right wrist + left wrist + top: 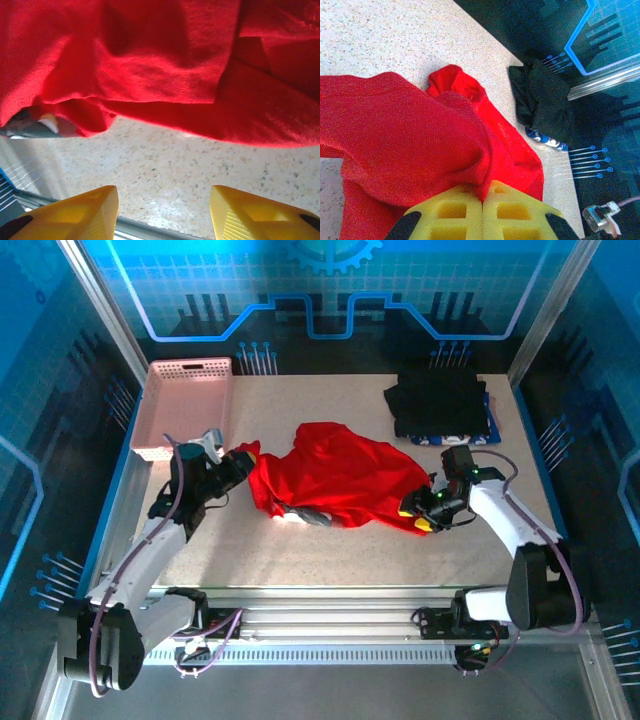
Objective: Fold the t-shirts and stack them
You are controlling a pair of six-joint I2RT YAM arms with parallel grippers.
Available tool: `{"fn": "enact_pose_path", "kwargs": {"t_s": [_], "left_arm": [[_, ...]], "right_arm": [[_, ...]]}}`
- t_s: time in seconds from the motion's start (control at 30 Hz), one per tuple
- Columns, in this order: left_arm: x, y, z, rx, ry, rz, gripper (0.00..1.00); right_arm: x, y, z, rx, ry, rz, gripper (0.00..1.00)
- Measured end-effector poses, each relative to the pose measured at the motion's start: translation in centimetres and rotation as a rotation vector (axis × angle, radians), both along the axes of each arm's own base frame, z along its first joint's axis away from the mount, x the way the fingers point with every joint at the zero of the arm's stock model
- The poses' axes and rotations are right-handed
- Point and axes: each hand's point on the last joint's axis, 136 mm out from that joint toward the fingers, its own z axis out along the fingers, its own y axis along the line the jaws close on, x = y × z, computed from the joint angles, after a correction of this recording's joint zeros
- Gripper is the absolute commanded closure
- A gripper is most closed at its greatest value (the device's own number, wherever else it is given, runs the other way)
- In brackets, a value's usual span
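The robot's right gripper should next spread the t-shirt for folding by taking hold of the red t-shirt's near corner (408, 526) (220, 132), opposite the left gripper's hold.
A bright red t-shirt (340, 475) lies crumpled in the middle of the table, with a patch of grey print (305, 513) showing at its near edge. My left gripper (240, 462) is shut on the shirt's left edge; in the left wrist view the red cloth (410, 135) is pinched between the closed yellow pads (482, 197). My right gripper (425, 510) stands open beside the shirt's right near corner. In the right wrist view the red shirt (175, 60) lies just beyond the parted fingertips (164, 200), with bare table between them. Folded black shirts (440, 402) rest on a navy one at the back right.
A pink perforated basket (190, 405) stands at the back left corner. The folded dark stack (545, 100) sits close to the table's far right edge. Bare tabletop (330, 555) runs along the near side. A metal rail (150, 232) borders the near edge.
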Motion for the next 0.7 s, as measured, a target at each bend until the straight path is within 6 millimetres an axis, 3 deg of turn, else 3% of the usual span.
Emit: {"fn": "enact_pose_path", "kwargs": {"t_s": [0.3, 0.4, 0.5, 0.53, 0.6, 0.7], "left_arm": [[-0.6, 0.5, -2.6, 0.011, 0.059, 0.027, 0.96], [-0.8, 0.6, -3.3, 0.006, 0.078, 0.034, 0.96], [-0.9, 0.7, -3.5, 0.006, 0.084, 0.040, 0.96], [-0.9, 0.7, -3.4, 0.007, 0.083, 0.043, 0.96], [-0.9, 0.7, -3.5, 0.007, 0.084, 0.043, 0.96], [-1.0, 0.8, -3.3, 0.010, 0.084, 0.048, 0.96]], "right_arm": [[1.4, 0.1, -3.8, -0.042, 0.054, -0.032, 0.58], [1.9, -0.2, -5.0, -0.063, 0.065, -0.062, 0.71], [2.8, -0.6, -5.9, -0.094, 0.060, -0.083, 0.93], [3.3, -0.8, -5.8, -0.107, 0.052, -0.090, 1.00], [4.5, -1.1, -5.2, -0.128, 0.020, -0.101, 1.00], [7.3, -1.4, -2.3, -0.155, -0.090, -0.106, 1.00]]}}
